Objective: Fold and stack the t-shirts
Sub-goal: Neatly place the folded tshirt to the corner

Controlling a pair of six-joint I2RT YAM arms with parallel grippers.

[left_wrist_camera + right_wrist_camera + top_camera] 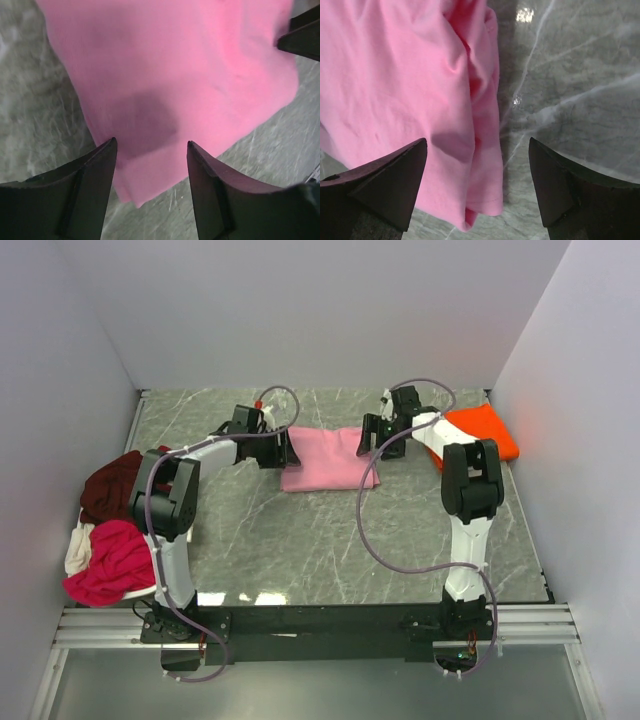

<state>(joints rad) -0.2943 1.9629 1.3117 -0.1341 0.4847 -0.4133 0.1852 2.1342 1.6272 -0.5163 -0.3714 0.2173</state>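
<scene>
The pink t-shirt (pixel 325 462) will be stacked on the orange t-shirt, so my right gripper will pick it up next by its folded edge nearest the orange t-shirt.
A light pink t-shirt (pixel 325 462) lies folded flat on the marble table, mid-back. My left gripper (pixel 283 448) hovers over its left edge, and in the left wrist view the gripper (pixel 152 142) stands open above the pink cloth (pixel 175 70) with nothing between its fingers. My right gripper (pixel 376 440) is over the shirt's right edge. The right wrist view shows it (pixel 477 141) wide open above the folded pink hem (pixel 480 165), gripping nothing. A bright orange t-shirt (pixel 478 432) lies folded at the back right. Maroon (pixel 110 485), magenta-red (pixel 112 562) and cream (pixel 78 548) shirts are heaped at the left edge.
White walls close in the table (pixel 300 550) at the back and both sides. The arm bases and a metal rail (pixel 320 625) run along the near edge. A purple cable (pixel 375 540) loops from the right arm over the table.
</scene>
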